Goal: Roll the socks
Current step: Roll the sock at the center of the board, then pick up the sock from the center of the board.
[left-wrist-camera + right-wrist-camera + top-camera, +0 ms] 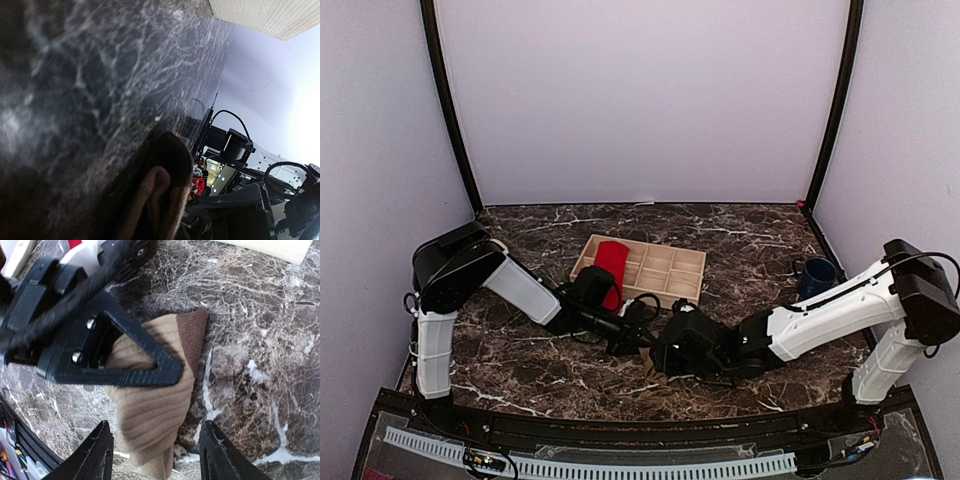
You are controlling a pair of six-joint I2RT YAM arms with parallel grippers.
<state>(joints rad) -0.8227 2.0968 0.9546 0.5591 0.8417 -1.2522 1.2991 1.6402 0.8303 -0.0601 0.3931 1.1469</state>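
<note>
My right gripper goes lower, before closing on the sock, since the right wrist view shows marble around the tan-brown sock below my fingertips.
The tan-brown sock (152, 412) lies folded on the marble table, ribbed, with a darker brown flap (192, 332) at its far side. My left gripper (632, 336) is shut on it, and one black triangular finger (150, 371) lies across the fabric. The left wrist view shows the same sock (160, 195) pressed close to the lens. My right gripper (157, 452) stands open, its two tips either side of the sock's near end without touching it. The red sock (612, 264) lies across the left part of the wooden tray (670, 272) and hangs over its front edge.
A blue mug (817, 274) stands at the right, beyond the right arm. The wooden tray has several compartments and sits just behind both grippers; its corner (270, 17) shows in the left wrist view. Pale walls enclose the table.
</note>
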